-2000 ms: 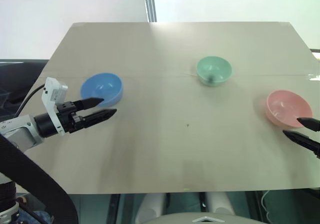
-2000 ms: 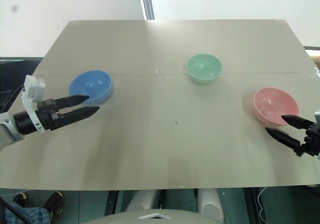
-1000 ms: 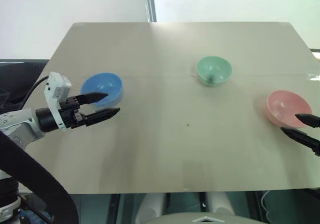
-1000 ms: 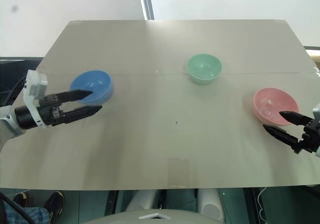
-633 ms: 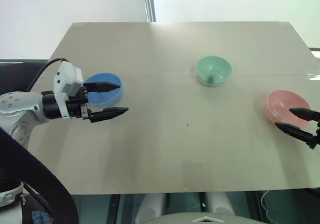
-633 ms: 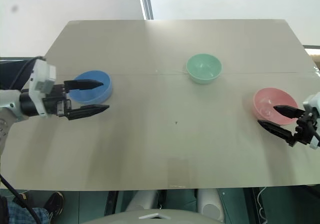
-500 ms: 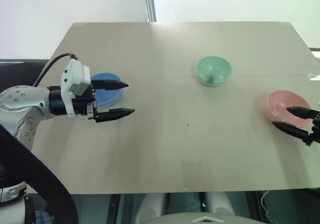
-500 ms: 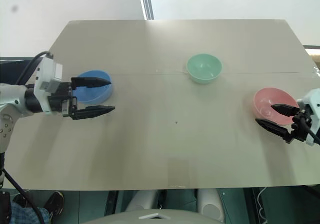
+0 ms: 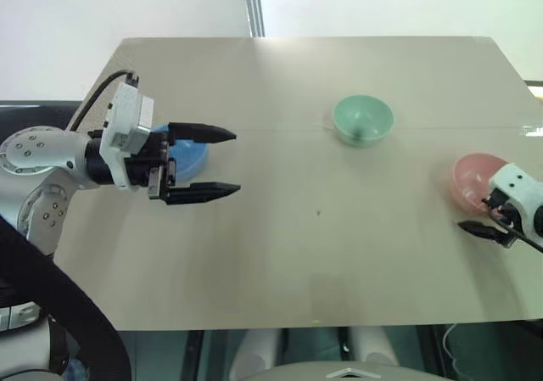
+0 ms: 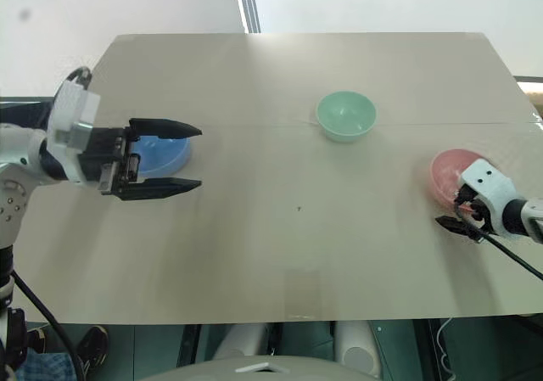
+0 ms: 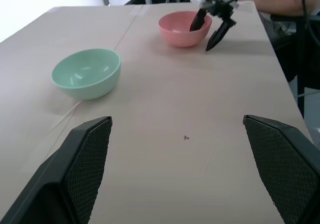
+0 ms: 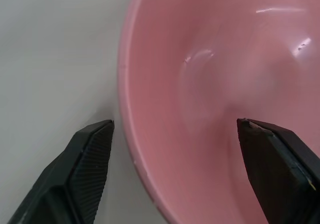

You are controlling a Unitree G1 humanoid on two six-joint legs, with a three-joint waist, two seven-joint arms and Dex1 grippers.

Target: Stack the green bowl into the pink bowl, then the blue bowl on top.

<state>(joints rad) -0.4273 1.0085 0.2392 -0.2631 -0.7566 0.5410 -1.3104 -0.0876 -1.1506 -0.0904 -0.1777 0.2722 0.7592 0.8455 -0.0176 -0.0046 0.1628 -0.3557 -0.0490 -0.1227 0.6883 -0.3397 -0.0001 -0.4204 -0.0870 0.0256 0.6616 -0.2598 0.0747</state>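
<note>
I need to pick up the pink bowl next with my right gripper, by its rim (image 12: pixel 125 84). This gets the base ready for the green bowl.
The green bowl (image 9: pixel 362 120) stands upright at the table's far middle, apart from both grippers. At the right sits the pink bowl (image 9: pixel 472 176); my right gripper (image 12: pixel 174 121) is open astride its near rim, one finger inside and one outside on the table. In the left wrist view that gripper (image 11: pixel 204 33) shows the same way at the pink bowl (image 11: pixel 181 30), beyond the green bowl (image 11: pixel 87 73). The blue bowl (image 9: pixel 188 154) at the left is partly hidden behind my left gripper (image 9: pixel 237 161), which hangs wide open above the table, pointing right, with nothing in it.
The tan table (image 9: pixel 297 271) has a thin seam (image 9: pixel 280 129) running across it by the green and blue bowls. A small dark speck (image 9: pixel 319 213) marks the middle. The pink bowl lies close to the table's right edge.
My left gripper has lifted and swung right, off the blue bowl, rolling so its fingers spread sideways. My right gripper has tipped down and forward over the pink bowl's near rim.
</note>
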